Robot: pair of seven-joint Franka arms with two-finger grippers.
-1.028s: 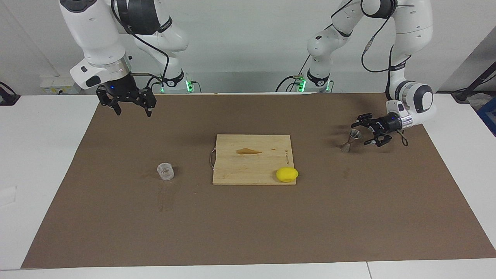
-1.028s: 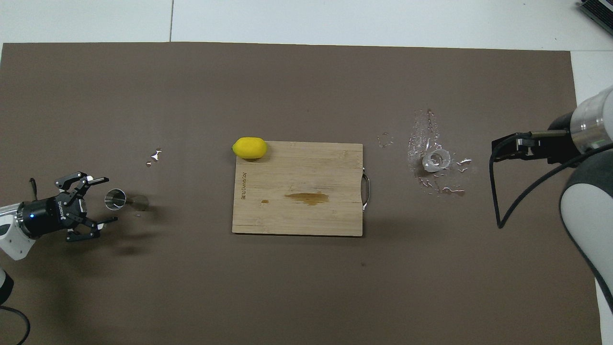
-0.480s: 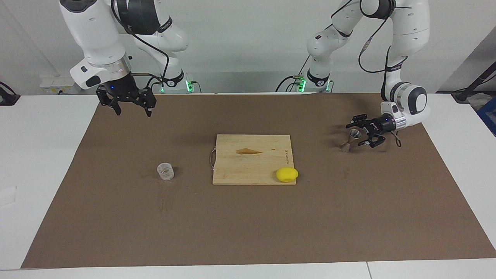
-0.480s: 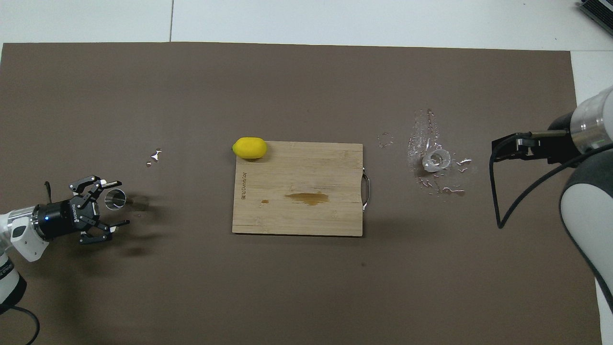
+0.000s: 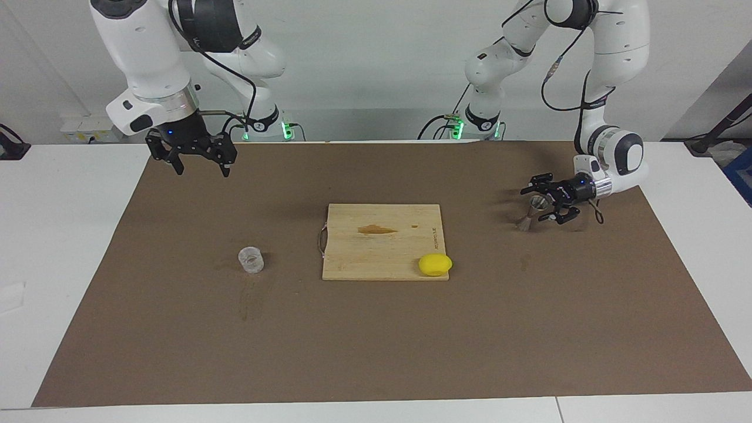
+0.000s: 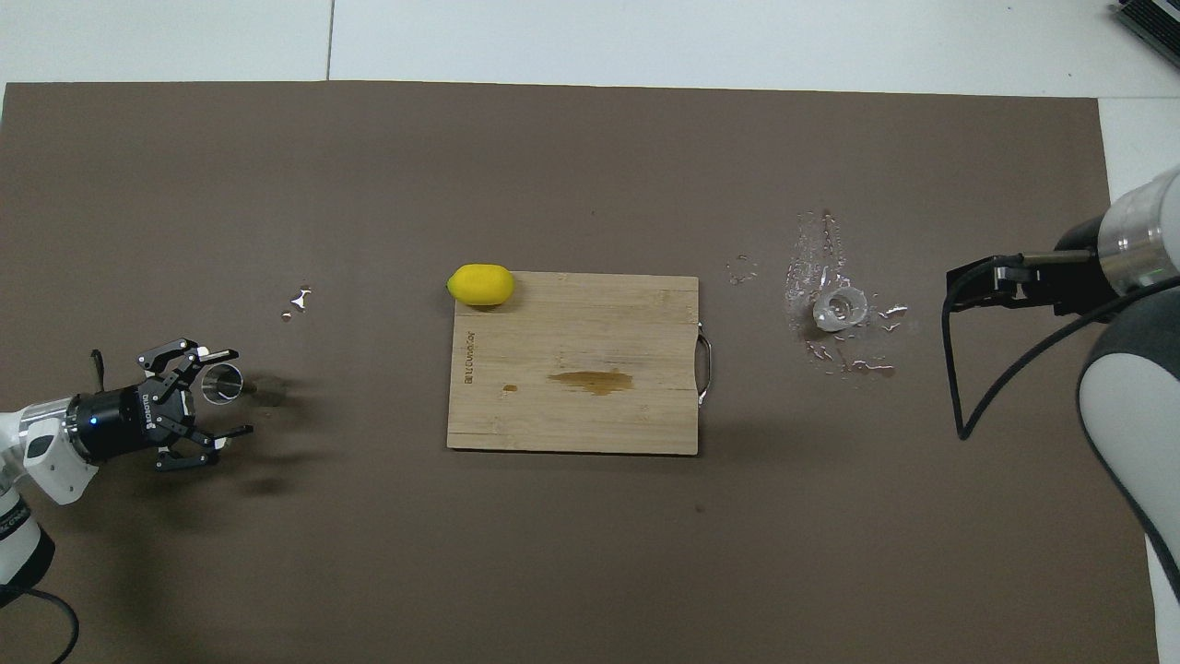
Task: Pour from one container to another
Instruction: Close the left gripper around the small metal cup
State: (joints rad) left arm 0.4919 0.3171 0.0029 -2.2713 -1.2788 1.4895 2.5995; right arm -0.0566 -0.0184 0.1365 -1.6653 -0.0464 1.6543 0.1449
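Note:
The jigger's upper cone has my fingertips reaching past both of its sides in the overhead view, so my left gripper needs to close on the jigger.
The clear tumbler (image 5: pixel 251 259) (image 6: pixel 841 309) stands upright on the brown mat toward the right arm's end of the table, with wet splashes around it. The metal jigger (image 5: pixel 529 211) (image 6: pixel 224 384) stands upright toward the left arm's end. My left gripper (image 5: pixel 533 204) (image 6: pixel 238 392) lies level and low with its jaws open, one finger on each side of the jigger's upper cone, not closed on it. My right gripper (image 5: pixel 201 170) is open and empty, raised over the mat's edge by the robots, well apart from the tumbler.
A wooden cutting board (image 5: pixel 382 252) (image 6: pixel 572 415) with a brown stain lies mid-table between the two containers. A yellow lemon (image 5: pixel 435 264) (image 6: pixel 480 284) sits at its corner farthest from the robots. Small droplets (image 6: pixel 297 300) lie on the mat beside the jigger.
My left gripper has slid forward toward the jigger, from beside it to straddling its top with open jaws. The right arm, tumbler and jigger have not moved.

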